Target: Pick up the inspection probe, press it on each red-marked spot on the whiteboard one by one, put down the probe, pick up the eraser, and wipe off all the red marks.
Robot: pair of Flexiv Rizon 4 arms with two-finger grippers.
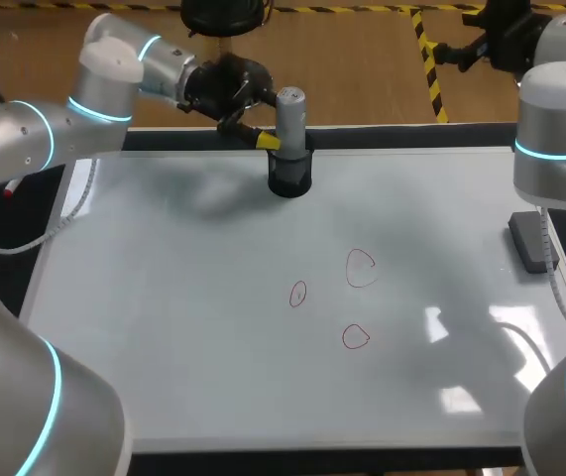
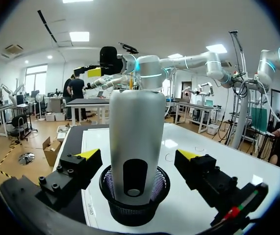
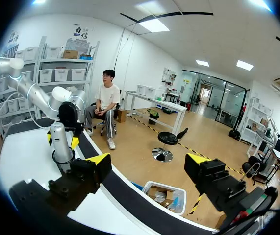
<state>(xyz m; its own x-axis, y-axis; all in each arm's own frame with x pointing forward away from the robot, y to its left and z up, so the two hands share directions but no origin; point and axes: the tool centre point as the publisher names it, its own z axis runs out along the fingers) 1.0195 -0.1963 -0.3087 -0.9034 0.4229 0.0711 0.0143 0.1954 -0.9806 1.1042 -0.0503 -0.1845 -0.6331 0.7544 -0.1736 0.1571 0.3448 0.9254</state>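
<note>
I should grab the probe with my left gripper by its grey cylindrical body [image 1: 290, 121] [image 2: 137, 139]. The probe's bottom end then stays free to press the red-marked spots.
The grey cylindrical probe [image 1: 290, 114] [image 2: 137, 132] stands upright in a black mesh cup [image 1: 289, 177] [image 2: 135, 203] at the whiteboard's far edge. My left gripper [image 1: 275, 142] [image 2: 139, 155] is open, with a yellow-tipped finger on either side of the probe and a gap on both sides. Three red outlines [image 1: 297, 294] [image 1: 361, 268] [image 1: 356, 337] are drawn mid-board. A dark eraser [image 1: 532, 241] lies on the board, just inside its right edge. My right gripper [image 3: 147, 159] is open and empty, held high beyond the table's far right corner. From there the probe [image 3: 59, 139] shows off to its side.
The whiteboard [image 1: 183, 327] covers nearly the whole table, with a black strip along its far edge [image 1: 382, 137]. A white cable [image 1: 64, 218] hangs over the board's left edge. My right arm's elbow [image 1: 558, 129] rises above the eraser.
</note>
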